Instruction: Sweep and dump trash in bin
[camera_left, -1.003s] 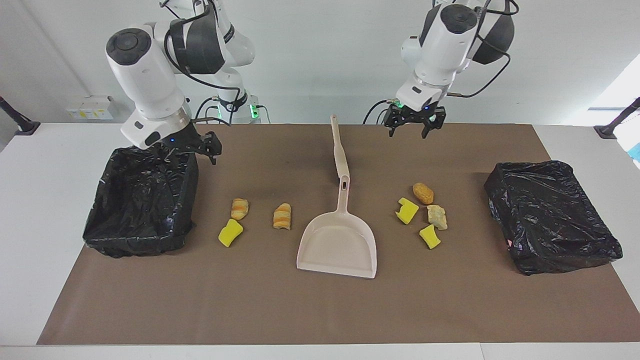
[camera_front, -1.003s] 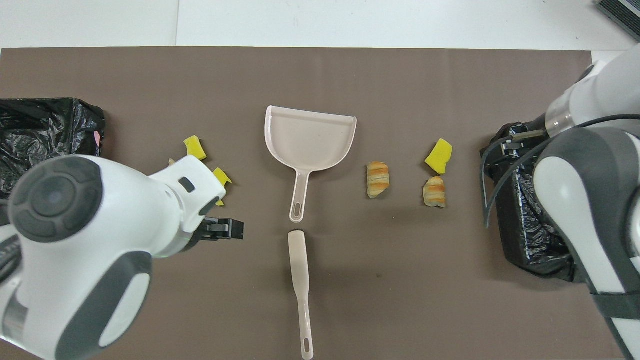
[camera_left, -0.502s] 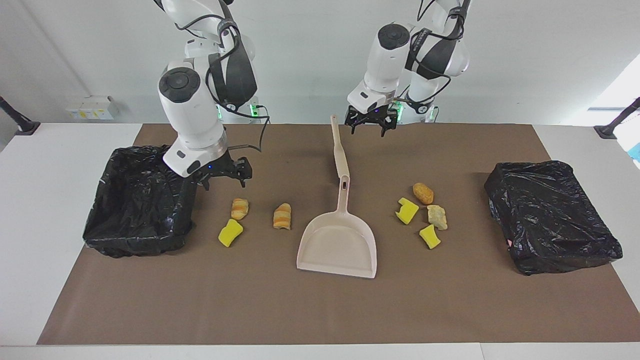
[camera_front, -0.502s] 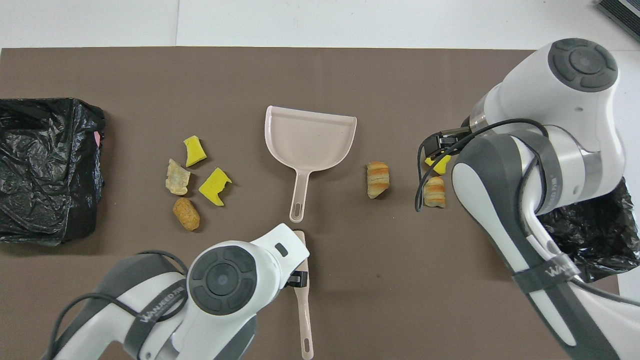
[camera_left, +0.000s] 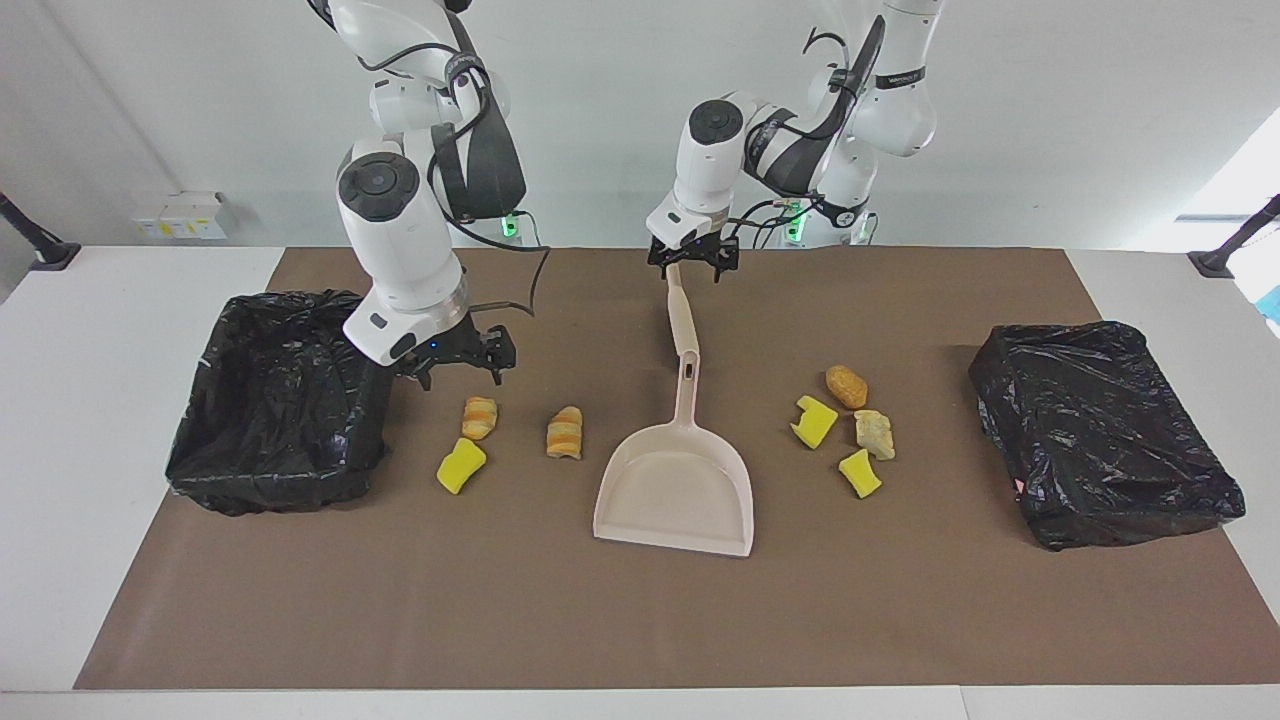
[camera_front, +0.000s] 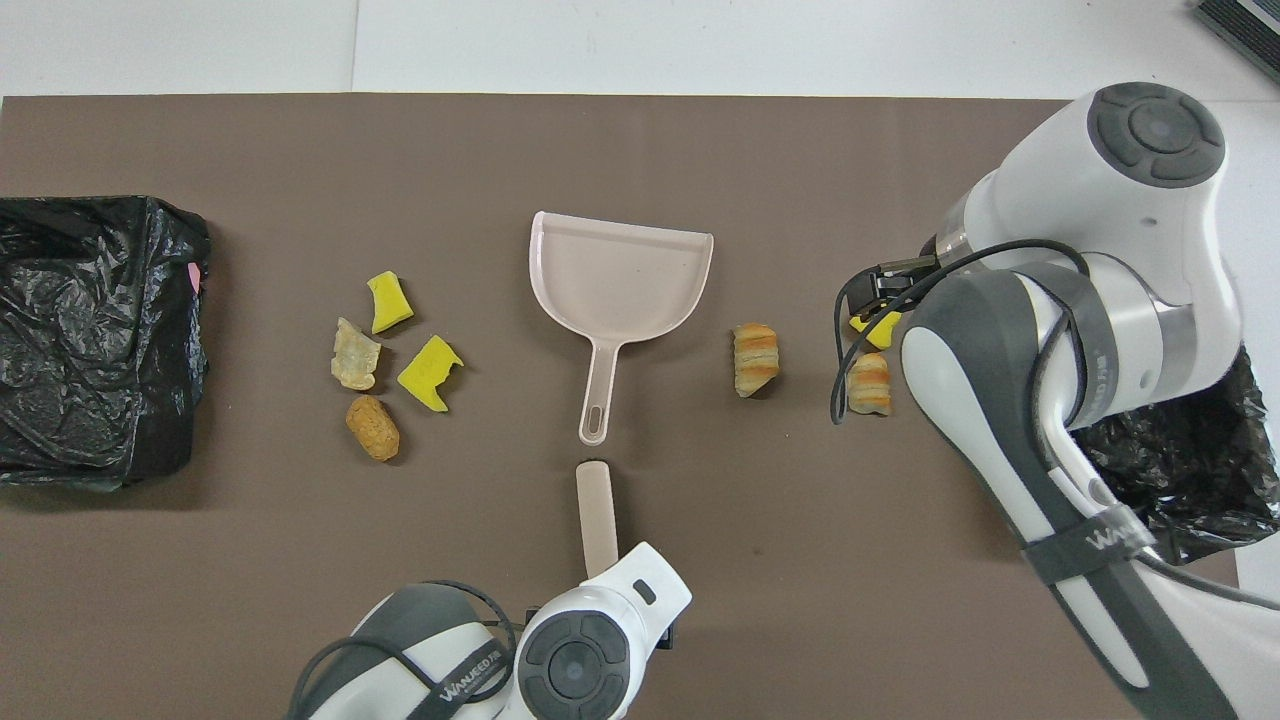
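Observation:
The pink brush needs to sweep the trash into the pink dustpan (camera_front: 620, 278), so my left gripper should grab the brush by its handle next.
The trash lies in two groups on the brown mat. Two striped bread-like pieces (camera_left: 480, 417) (camera_left: 565, 432) and a yellow sponge chunk (camera_left: 461, 466) lie toward the right arm's end. Two yellow chunks (camera_left: 815, 421) (camera_left: 860, 473), a brown lump (camera_left: 846, 386) and a beige lump (camera_left: 874, 434) lie toward the left arm's end. A pink dustpan (camera_left: 675, 490) sits mid-mat, with the pink brush (camera_left: 681, 310) in line with its handle, nearer the robots. My left gripper (camera_left: 693, 262) is open, low over the brush handle's end. My right gripper (camera_left: 458, 365) hangs open beside the bin (camera_left: 280, 400), well above the yellow sponge chunk.
The open bin lined with a black bag stands at the right arm's end of the mat. A second black-bagged bin (camera_left: 1105, 430) stands at the left arm's end. Bare mat stretches from the dustpan's mouth to the table's edge farthest from the robots.
My left gripper has swung in from its own end of the table and come down over the brush handle's end. My right gripper has moved off the bin's corner toward the striped pieces.

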